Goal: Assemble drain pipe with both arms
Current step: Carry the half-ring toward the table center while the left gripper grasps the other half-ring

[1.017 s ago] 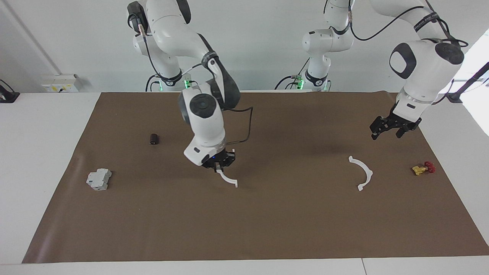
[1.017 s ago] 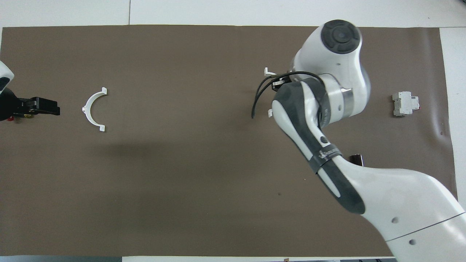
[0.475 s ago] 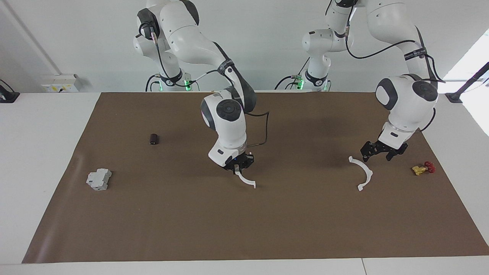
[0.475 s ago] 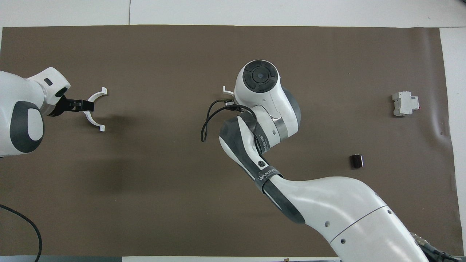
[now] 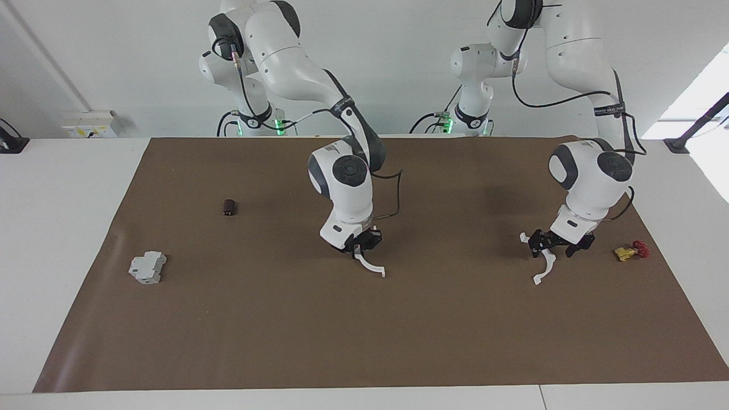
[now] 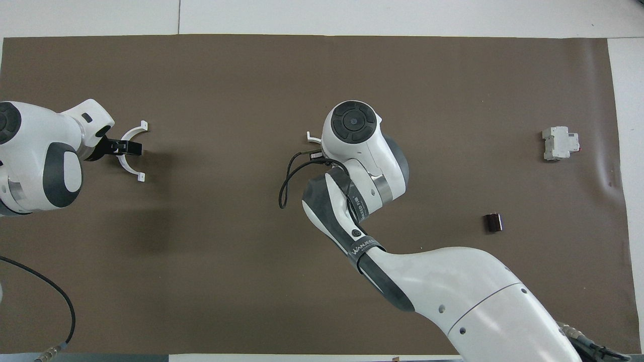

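I can close my left gripper now and catch the white half-ring arc, because its fingers reach over the other white arc's middle [image 6: 121, 145] in the overhead view.
The ring is in two white half-ring arcs. My right gripper [image 5: 360, 245] is shut on one arc [image 5: 373, 267] and holds it low over the middle of the brown mat; in the overhead view the wrist hides the gripper and only an arc tab [image 6: 311, 136] shows. The other arc [image 5: 545, 269] lies on the mat toward the left arm's end, also seen in the overhead view [image 6: 136, 131]. My left gripper [image 5: 553, 250] is open and down at this arc's middle, one finger on each side of it; it also shows in the overhead view [image 6: 130, 147].
A grey blocky box [image 5: 147, 267] [image 6: 558, 143] and a small dark cylinder [image 5: 229, 208] [image 6: 493, 222] lie toward the right arm's end. A small red and yellow part [image 5: 631, 250] lies beside the left gripper, at the mat's [image 5: 364, 341] end.
My right gripper has carried its arc toward the table's middle. My left gripper has come down from above the mat onto the lying arc.
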